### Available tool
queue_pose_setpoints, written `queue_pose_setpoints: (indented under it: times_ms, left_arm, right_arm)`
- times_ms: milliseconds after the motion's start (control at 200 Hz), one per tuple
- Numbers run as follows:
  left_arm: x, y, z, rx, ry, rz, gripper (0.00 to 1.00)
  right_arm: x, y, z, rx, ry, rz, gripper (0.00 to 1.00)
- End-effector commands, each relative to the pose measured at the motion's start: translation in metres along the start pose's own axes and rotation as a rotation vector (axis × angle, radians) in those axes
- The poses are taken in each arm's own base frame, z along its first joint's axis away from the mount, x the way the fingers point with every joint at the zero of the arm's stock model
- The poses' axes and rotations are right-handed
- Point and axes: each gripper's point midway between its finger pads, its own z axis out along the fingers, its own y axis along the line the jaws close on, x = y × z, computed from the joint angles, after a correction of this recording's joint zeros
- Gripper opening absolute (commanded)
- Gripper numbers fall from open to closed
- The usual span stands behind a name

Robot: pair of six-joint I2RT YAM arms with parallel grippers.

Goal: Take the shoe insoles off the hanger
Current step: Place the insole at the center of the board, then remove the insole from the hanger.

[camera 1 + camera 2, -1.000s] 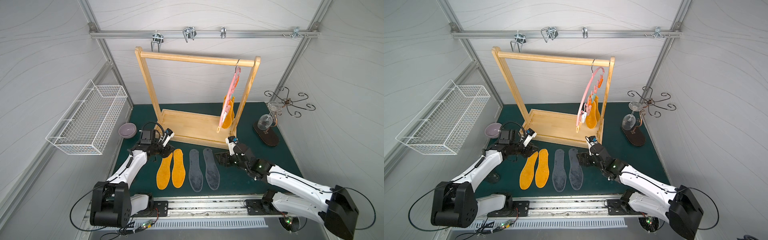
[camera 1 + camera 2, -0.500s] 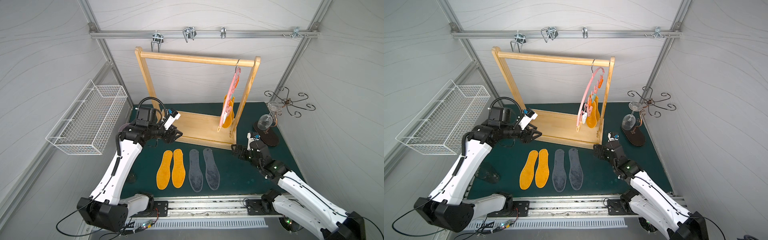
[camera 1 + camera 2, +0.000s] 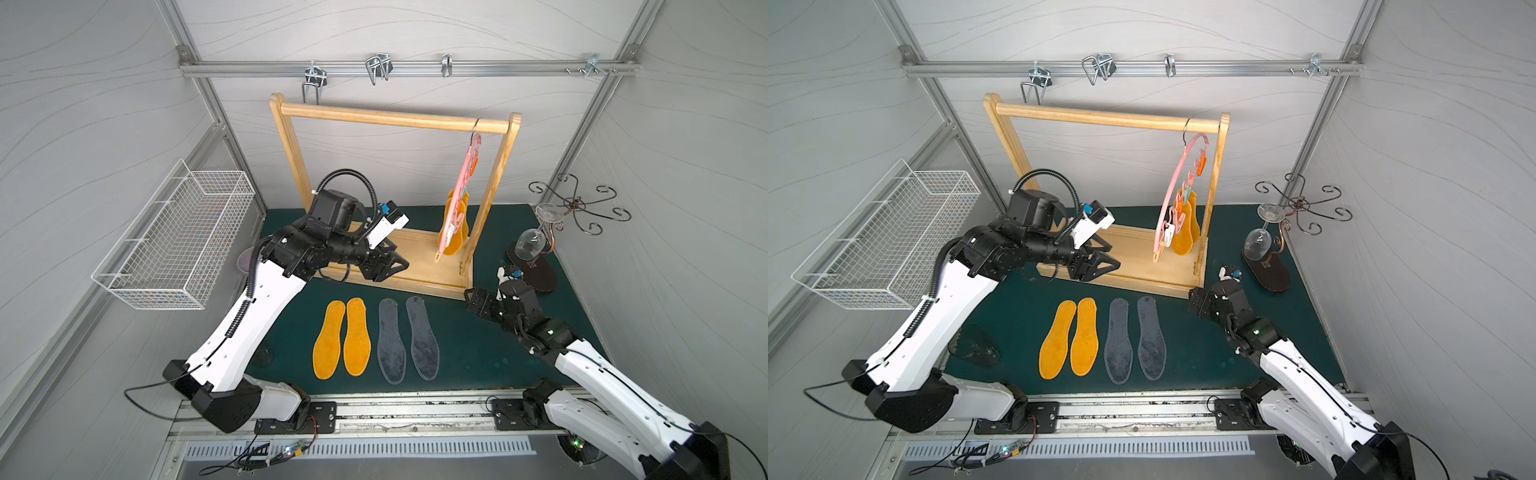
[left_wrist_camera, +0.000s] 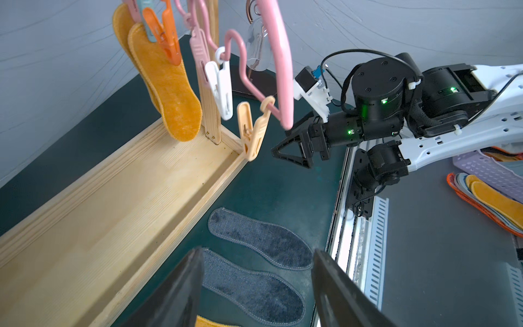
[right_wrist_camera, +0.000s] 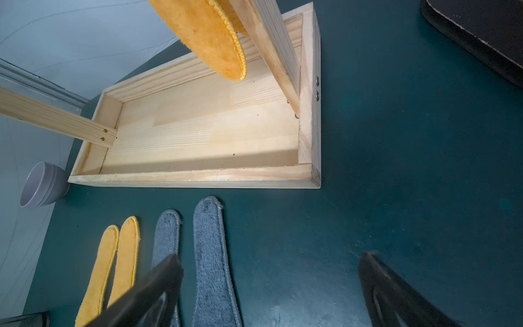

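Observation:
The insoles need to stay free to come off, so my left gripper should grab the pink hanger by its near arm, away from the clips.
The pink hanger (image 3: 465,183) hangs by its hook at the right end of the wooden rack (image 3: 395,117). Two orange shoe insoles (image 3: 455,232) stay clipped to it, close in the left wrist view (image 4: 169,93). On the green mat lie two orange insoles (image 3: 343,336) and two grey insoles (image 3: 407,336). My left gripper (image 3: 390,266) hovers open and empty over the rack's base, left of the hanger; its wrist view looks down on the grey insoles (image 4: 260,240). My right gripper (image 3: 473,299) stands open and empty near the rack's right front corner, with nothing between its fingertips (image 5: 175,263).
A white wire basket (image 3: 183,237) hangs on the left wall. A metal stand with a glass (image 3: 532,245) sits at the back right. A grey bowl (image 5: 42,184) rests left of the rack's base. Empty clips (image 4: 220,85) dangle from the hanger.
My left arm has risen from the mat and swung right over the rack's base, its jaws spreading wider. My right arm has drawn back from the grey insoles toward the right.

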Motion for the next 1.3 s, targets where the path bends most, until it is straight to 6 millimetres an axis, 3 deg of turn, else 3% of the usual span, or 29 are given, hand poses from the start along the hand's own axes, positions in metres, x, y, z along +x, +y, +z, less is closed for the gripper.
queue_pose_setpoints:
  times_ms: [0,165,370,645,775,915,1045,1135,1295]
  left_arm:
    - [-0.032,0.0,0.0,-0.065,-0.045,0.015,0.66]
    - [-0.064,0.003,0.012,-0.096,-0.091,-0.041,0.68]
    - [-0.088,0.002,0.023,-0.091,-0.11,-0.102,0.7]
    - [-0.101,-0.005,0.044,-0.08,-0.109,-0.145,0.7]
    - [-0.104,0.006,0.062,-0.101,-0.102,-0.22,0.66]
    - [-0.099,0.019,0.075,-0.15,-0.082,-0.242,0.55]
    - [-0.093,0.038,0.076,-0.255,-0.069,-0.238,0.33]
    - [-0.091,0.054,0.066,-0.356,-0.075,-0.238,0.1]
    - [-0.09,0.075,0.041,-0.476,-0.105,-0.246,0.06]
  right_arm:
    - [0.001,0.001,-0.003,-0.006,0.014,0.044,0.99]
    - [0.007,-0.005,-0.002,0.005,0.018,0.067,0.99]
    - [0.009,-0.006,-0.001,0.005,0.022,0.087,0.99]
    - [0.013,-0.008,0.003,0.009,0.034,0.103,0.99]
    - [0.015,-0.01,0.002,0.016,0.038,0.108,0.99]
    - [0.015,-0.013,-0.002,0.02,0.027,0.104,0.99]
    - [0.015,-0.018,-0.006,0.022,0.002,0.11,0.99]
    - [0.013,-0.018,-0.01,0.016,-0.012,0.107,0.99]
    - [0.01,-0.019,-0.014,0.014,-0.031,0.1,0.99]
